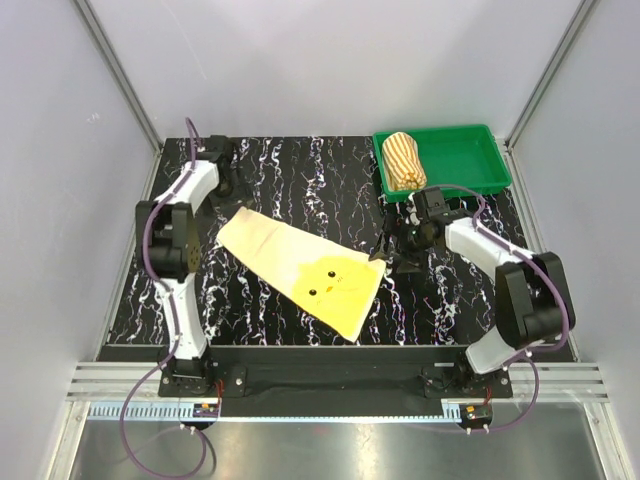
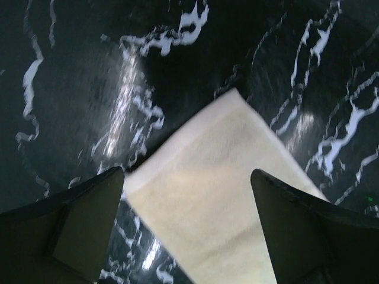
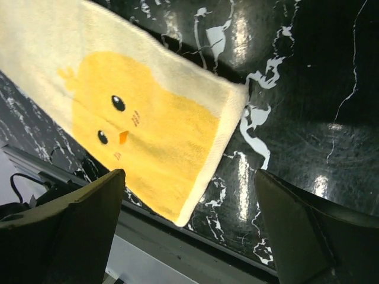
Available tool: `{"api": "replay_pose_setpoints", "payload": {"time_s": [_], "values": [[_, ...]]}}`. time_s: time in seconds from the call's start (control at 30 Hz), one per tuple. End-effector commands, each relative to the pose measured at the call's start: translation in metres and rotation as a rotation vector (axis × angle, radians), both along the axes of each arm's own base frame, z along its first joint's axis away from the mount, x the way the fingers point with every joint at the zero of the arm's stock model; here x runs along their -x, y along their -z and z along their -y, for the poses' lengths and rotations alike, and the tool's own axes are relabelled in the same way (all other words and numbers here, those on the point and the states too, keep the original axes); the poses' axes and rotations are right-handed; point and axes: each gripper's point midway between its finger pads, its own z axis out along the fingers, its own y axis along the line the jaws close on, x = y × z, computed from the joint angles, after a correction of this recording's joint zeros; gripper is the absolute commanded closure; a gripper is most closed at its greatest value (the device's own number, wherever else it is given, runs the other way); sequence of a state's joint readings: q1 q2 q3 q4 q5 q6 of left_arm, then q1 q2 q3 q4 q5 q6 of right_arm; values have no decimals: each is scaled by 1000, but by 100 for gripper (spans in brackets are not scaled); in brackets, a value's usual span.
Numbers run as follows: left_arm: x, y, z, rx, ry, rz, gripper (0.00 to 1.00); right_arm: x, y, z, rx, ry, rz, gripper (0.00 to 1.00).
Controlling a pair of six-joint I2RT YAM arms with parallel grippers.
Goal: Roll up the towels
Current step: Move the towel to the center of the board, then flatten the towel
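Observation:
The yellow towel [image 1: 300,265] needs to be lifted and straightened for rolling, so my left gripper will next grip its pale far corner [image 1: 242,211].
The yellow towel [image 1: 300,265] lies flat and unrolled on the black marbled table, running from upper left to lower right, with a chick face [image 3: 118,121] at its near end. The orange-and-cream striped towel [image 1: 404,160] sits rolled up in the green tray. My left gripper [image 1: 232,211] is open above the towel's pale far-left corner [image 2: 225,189]. My right gripper [image 1: 392,255] is open just right of the towel's near-right edge [image 3: 228,127], holding nothing.
The green plastic tray [image 1: 470,160] stands at the back right of the table. The table's near edge and metal rail [image 3: 177,248] run just below the towel's near corner. Grey walls enclose the table.

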State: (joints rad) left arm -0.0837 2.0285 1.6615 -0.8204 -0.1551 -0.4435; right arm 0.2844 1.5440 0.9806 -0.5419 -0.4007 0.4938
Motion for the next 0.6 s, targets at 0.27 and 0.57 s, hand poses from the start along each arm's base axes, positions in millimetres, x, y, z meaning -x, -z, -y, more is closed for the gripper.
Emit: {"api": "replay_pose_setpoints", "payload": {"time_s": [0.27, 0.57], "values": [[-70, 39, 14, 101, 71, 16, 17, -13, 20, -2, 53, -39, -10, 4], [-39, 59, 11, 106, 42, -34, 52, -12, 22, -6, 31, -45, -18, 4]]}}
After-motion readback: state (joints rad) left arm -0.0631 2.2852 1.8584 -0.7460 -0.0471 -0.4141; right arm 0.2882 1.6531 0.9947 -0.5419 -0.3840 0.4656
